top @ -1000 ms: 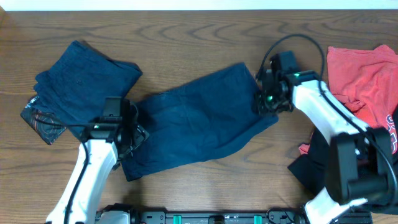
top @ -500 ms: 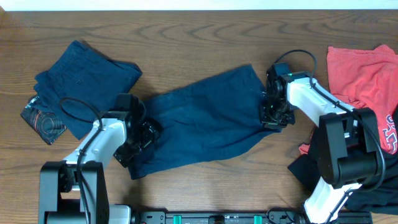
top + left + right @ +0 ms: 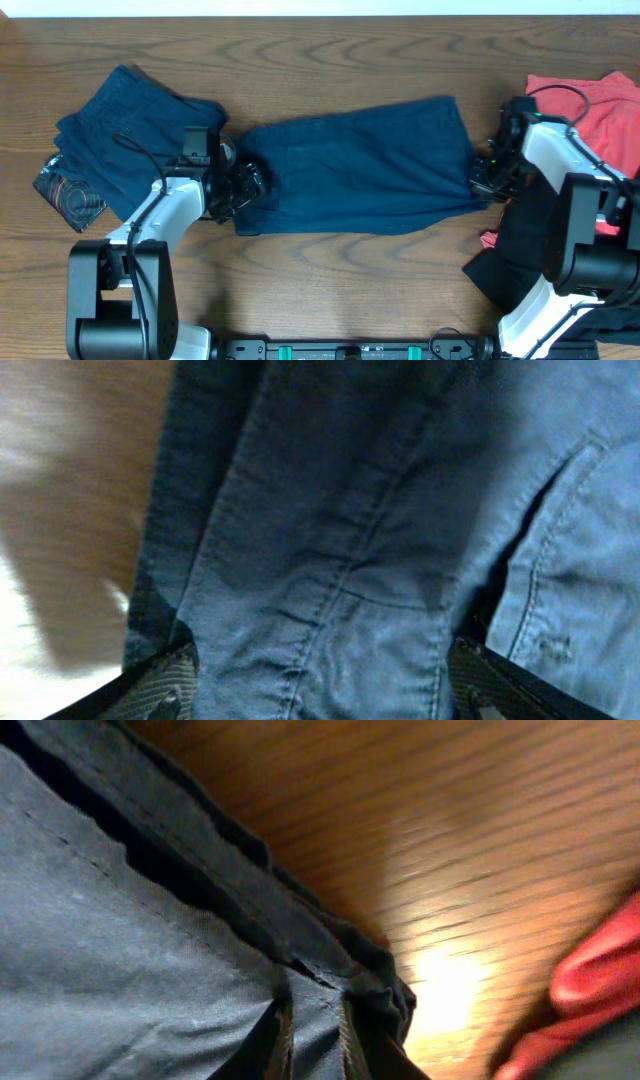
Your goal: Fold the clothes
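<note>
The left gripper next needs to take hold of the navy garment [image 3: 360,165] by the end opposite the right gripper. Then the robot will fold that end over the rest.
A dark navy garment [image 3: 360,165] lies stretched out flat across the middle of the table. My left gripper [image 3: 240,187] is at its left end. In the left wrist view its jaws [image 3: 320,690] are wide apart, with the navy cloth [image 3: 350,510] lying between them. My right gripper [image 3: 486,180] is at the garment's right end. In the right wrist view its jaws [image 3: 310,1040] are pinched shut on a fold of the navy cloth [image 3: 120,950]. A second navy piece [image 3: 130,125] lies folded at the far left.
A coral-red T-shirt [image 3: 585,110] lies at the right edge and also shows in the right wrist view [image 3: 590,990]. A black garment [image 3: 515,265] lies below it. A small dark patterned piece [image 3: 65,192] sticks out from under the folded navy piece. Bare wooden table [image 3: 330,60] runs along the back.
My right gripper has pulled the garment's right end to the right, and the cloth has gone from slanted and bunched to flat and level. My left gripper has moved right and up along the left end.
</note>
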`<state>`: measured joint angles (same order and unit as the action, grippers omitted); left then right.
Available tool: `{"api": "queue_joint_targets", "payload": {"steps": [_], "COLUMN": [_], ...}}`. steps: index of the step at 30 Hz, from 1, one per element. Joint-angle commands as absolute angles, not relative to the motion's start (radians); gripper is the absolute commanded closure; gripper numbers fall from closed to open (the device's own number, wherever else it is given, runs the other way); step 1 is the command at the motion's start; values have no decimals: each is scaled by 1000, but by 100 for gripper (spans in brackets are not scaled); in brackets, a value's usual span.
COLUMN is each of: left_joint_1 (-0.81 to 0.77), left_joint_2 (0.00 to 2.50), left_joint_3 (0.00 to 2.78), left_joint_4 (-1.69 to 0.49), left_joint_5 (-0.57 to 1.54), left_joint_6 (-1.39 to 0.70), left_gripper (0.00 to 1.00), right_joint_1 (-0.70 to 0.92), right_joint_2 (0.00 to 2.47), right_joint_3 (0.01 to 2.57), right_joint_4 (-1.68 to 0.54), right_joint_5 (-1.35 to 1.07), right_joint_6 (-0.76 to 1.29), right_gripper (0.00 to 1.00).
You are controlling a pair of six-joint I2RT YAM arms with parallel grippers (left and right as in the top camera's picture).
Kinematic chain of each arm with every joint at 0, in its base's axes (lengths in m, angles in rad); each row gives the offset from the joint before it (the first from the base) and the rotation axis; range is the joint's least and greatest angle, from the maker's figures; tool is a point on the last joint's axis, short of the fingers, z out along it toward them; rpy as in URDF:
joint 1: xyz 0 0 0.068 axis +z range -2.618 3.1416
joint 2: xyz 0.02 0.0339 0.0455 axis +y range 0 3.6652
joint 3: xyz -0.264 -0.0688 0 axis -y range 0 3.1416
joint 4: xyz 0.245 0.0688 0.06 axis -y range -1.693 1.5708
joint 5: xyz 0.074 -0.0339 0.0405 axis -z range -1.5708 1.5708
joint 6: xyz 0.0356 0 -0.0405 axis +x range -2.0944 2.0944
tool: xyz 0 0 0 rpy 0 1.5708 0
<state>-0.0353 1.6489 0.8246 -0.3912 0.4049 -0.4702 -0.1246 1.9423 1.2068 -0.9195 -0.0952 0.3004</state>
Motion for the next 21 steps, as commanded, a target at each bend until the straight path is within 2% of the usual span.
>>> {"api": "queue_joint_targets", "payload": {"steps": [1,9,13,17,21], "left_joint_1": [-36,-36,-29,-20,-19], "left_joint_2": [1694,1663,1650,1611,1610], "left_joint_3": [796,796,797,798,797], "left_joint_4": [-393,-279,-235,-214,-197], "left_joint_5": [393,397,442,408,403], "left_joint_6": [-396,-392,-334,-318,-318], "left_gripper": [16,4,3,3,2], "right_joint_1": [-170,-169,-169,-169,-169], "right_joint_2": [1991,1930,1842,1743,1680], "right_joint_3": [1199,1199,1205,1206,1206], "right_joint_4": [-910,-912,-908,-908,-908], "right_joint_5": [-8,-20,-20,-23,-67], "right_joint_6": [256,253,249,245,226], "right_gripper": [79,78,76,69,67]}}
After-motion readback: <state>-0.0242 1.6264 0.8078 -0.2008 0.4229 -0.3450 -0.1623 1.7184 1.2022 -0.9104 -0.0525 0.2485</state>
